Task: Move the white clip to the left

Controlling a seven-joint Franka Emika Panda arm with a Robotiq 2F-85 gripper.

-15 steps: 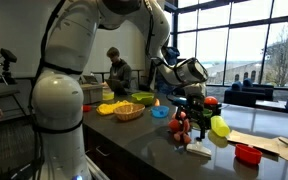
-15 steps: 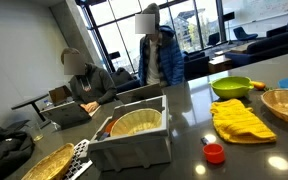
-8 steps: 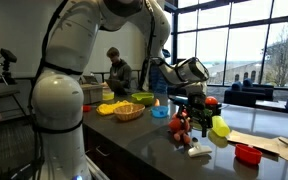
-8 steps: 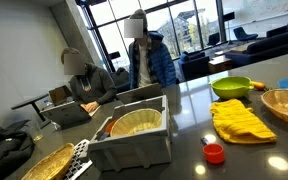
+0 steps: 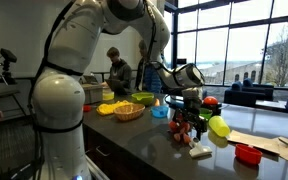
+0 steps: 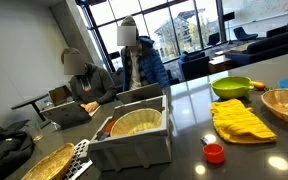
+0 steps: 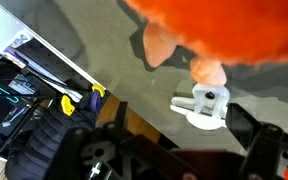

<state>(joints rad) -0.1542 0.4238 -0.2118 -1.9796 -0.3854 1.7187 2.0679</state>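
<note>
The white clip (image 5: 199,150) (image 7: 206,104) lies on the dark counter and my gripper's fingers are above it, so I will lower my gripper before I close on it.
The white clip (image 7: 206,104) lies on the dark counter just under the orange toy (image 7: 219,30), which fills the top of the wrist view. In an exterior view the clip (image 5: 199,150) lies near the counter's front edge, beside the orange toy (image 5: 180,129). My gripper (image 5: 192,132) hangs low over the toy and clip. In the wrist view the gripper (image 7: 174,150) is open and empty, with its dark fingers either side of the clip and apart from it.
A yellow-green object (image 5: 220,127), a red piece (image 5: 247,153) and brown paper (image 5: 284,143) lie beyond the clip. A wicker basket (image 5: 129,112), green bowl (image 5: 144,99) and blue cup (image 5: 160,111) stand behind. A grey bin (image 6: 134,150) and yellow cloth (image 6: 239,120) show in an exterior view.
My gripper has come down lower over the toy and clip. A standing person in the background has walked to the left.
</note>
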